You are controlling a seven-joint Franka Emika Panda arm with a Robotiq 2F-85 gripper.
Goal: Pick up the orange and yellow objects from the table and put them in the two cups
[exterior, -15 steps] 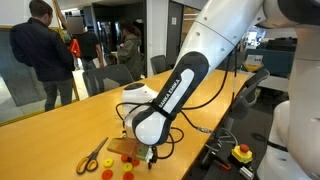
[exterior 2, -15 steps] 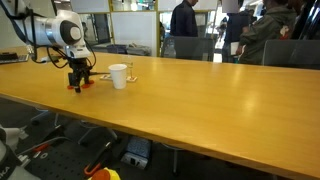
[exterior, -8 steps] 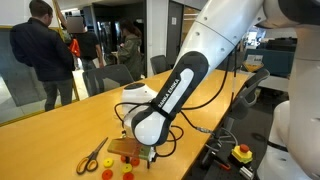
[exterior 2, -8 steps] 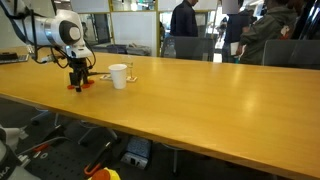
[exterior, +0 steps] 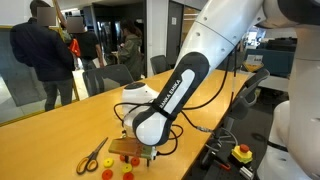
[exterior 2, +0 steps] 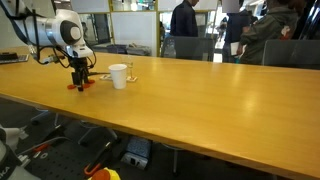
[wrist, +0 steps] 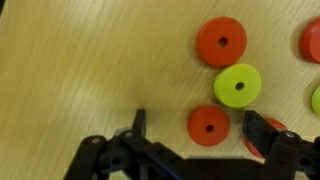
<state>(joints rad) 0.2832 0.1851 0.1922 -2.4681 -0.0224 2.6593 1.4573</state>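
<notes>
The red-orange disc (exterior: 135, 161) (wrist: 208, 126) is between my fingers, and they reach past its far edge on either side. My gripper needs to close on the disc now.
In the wrist view my gripper (wrist: 200, 125) is open, its two fingertips either side of a red-orange disc (wrist: 208, 125) on the wooden table. A yellow disc (wrist: 237, 85) and another red-orange disc (wrist: 220, 42) lie just beyond. More discs show partly at the right edge (wrist: 311, 40). In both exterior views the gripper (exterior: 147, 156) (exterior 2: 78, 84) is low over the table beside the discs (exterior: 127, 159). The white cup (exterior 2: 118, 75) stands to the gripper's right; a clear cup (exterior 2: 130, 71) shows faintly behind it.
Orange-handled scissors (exterior: 93, 155) lie on the table near the discs. A pale tray-like block (exterior: 143, 96) sits behind the arm. A red button on a yellow base (exterior: 242, 153) is off the table. People stand in the background; chairs line the far side.
</notes>
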